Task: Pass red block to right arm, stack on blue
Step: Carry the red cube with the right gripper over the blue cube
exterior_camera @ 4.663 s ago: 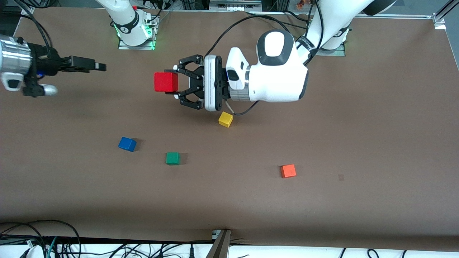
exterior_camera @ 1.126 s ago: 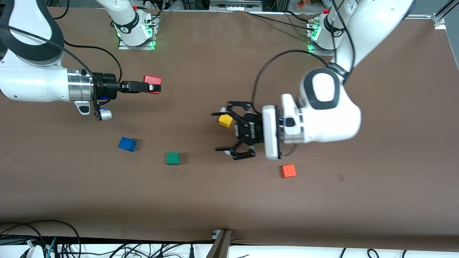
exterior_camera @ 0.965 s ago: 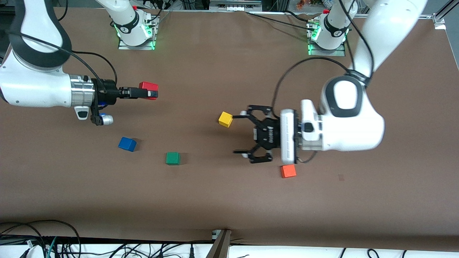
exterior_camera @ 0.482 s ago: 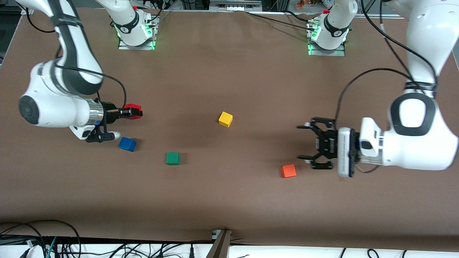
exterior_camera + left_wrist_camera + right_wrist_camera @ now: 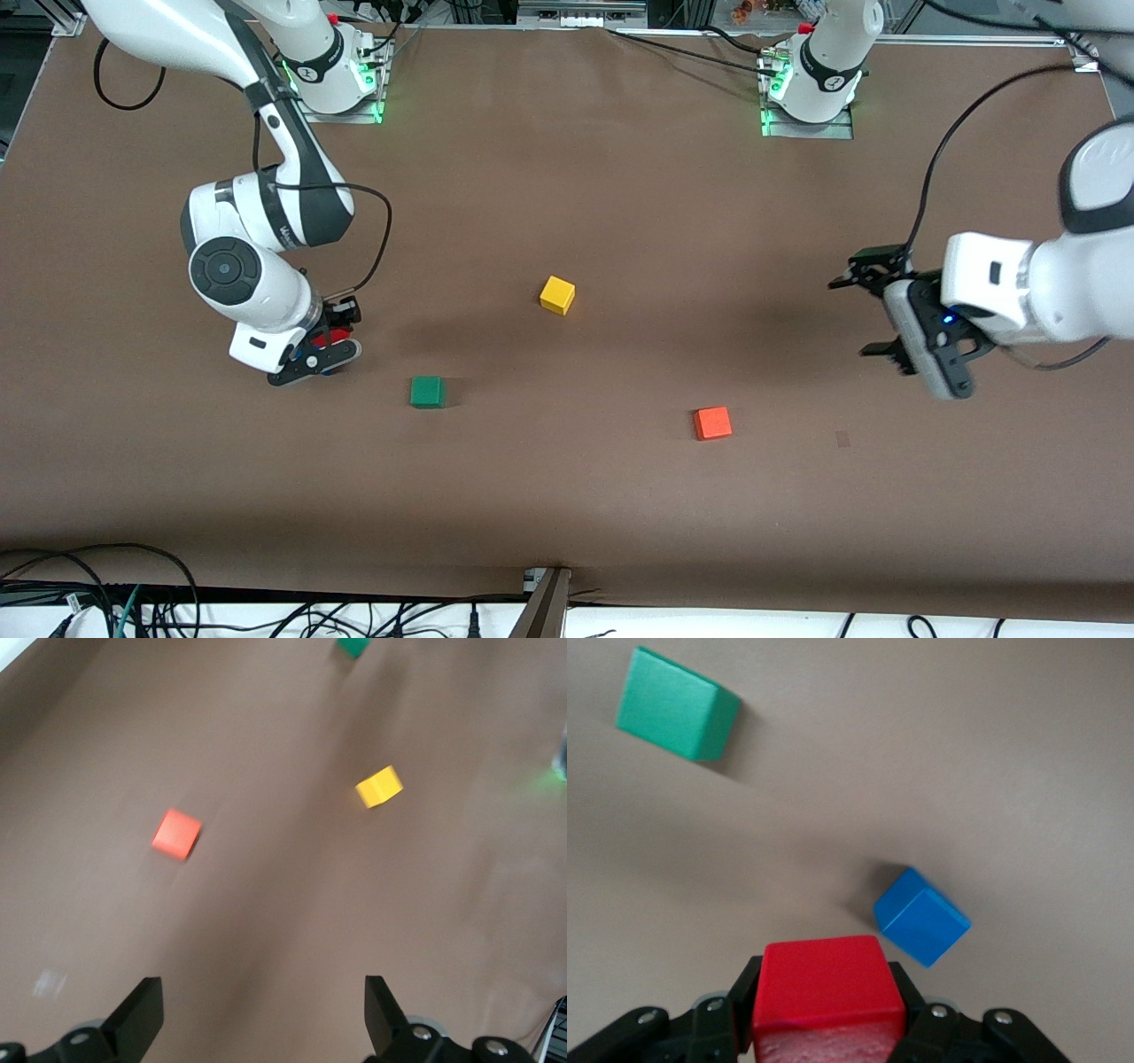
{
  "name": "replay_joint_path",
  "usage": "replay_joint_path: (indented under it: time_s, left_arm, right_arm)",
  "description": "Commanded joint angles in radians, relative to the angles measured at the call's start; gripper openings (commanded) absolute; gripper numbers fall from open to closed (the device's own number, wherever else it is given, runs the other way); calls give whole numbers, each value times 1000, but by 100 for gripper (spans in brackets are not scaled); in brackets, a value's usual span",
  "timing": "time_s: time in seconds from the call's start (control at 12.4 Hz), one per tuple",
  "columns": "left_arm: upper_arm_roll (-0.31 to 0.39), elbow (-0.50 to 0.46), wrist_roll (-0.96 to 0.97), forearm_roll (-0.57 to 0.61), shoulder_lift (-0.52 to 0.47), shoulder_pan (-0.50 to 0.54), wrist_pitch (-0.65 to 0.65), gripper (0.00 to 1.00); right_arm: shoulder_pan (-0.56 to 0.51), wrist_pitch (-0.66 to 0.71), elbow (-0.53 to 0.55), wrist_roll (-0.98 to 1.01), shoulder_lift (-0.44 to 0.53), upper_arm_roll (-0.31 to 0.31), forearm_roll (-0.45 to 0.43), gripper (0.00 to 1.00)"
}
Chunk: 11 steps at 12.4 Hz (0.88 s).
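Observation:
The red block (image 5: 827,983) is short of the blue cube's top in the right wrist view and would miss. I will move it about 7 cm across, over the blue cube, and lower it about 7 cm before my right gripper opens.
My right gripper (image 5: 326,344) is shut on the red block (image 5: 824,988), of which only a sliver shows in the front view (image 5: 321,339). It holds the block low over the table at the blue cube's spot. The blue cube (image 5: 921,915) lies on the table just off the red block's edge, apart from it. In the front view the right hand hides the blue cube. My left gripper (image 5: 852,317) is open and empty, up over the table at the left arm's end. Its fingers (image 5: 142,1017) stand wide apart in the left wrist view.
A green cube (image 5: 427,391) lies beside the right gripper, toward the middle, and also shows in the right wrist view (image 5: 675,716). A yellow cube (image 5: 557,294) sits mid-table. An orange cube (image 5: 712,423) lies nearer the front camera, toward the left arm's end.
The right arm has swung down with the red block to the blue cube's spot. The left arm, open since letting the block go, has drawn back toward its own end.

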State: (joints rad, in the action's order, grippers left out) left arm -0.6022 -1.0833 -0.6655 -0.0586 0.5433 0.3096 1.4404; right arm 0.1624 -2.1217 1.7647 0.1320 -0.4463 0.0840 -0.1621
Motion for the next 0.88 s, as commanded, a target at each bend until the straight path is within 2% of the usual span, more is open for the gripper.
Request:
replay_joint_path:
  time_s: [0.0, 0.24, 0.4, 0.56, 0.64, 0.72, 0.8]
  left_arm:
    - [24, -27, 63, 130, -112, 8, -70, 100]
    - [19, -32, 89, 270, -195, 8, -222, 100]
    - [22, -40, 93, 289, -250, 9, -253, 100]
    - [24, -40, 89, 331, -264, 9, -271, 100]
    - [21, -29, 93, 338, -264, 8, -279, 100]
    - [22, -23, 124, 338, -264, 8, -288, 100]
    - [24, -8, 180, 336, -266, 11, -293, 100]
  right_arm:
    - [-14, -162, 96, 102, 8, -49, -16, 10]
    - [-17, -303, 176, 192, -2, -93, -17, 11]
    - [-18, -307, 180, 196, -2, -95, -17, 11]
    - [-24, -302, 186, 195, -11, -96, -16, 12]
    - [-26, -300, 199, 195, -11, -96, -16, 18]
    - [-26, -300, 197, 195, -11, -96, -16, 20]
    - [-26, -300, 193, 184, -9, -95, -14, 58]
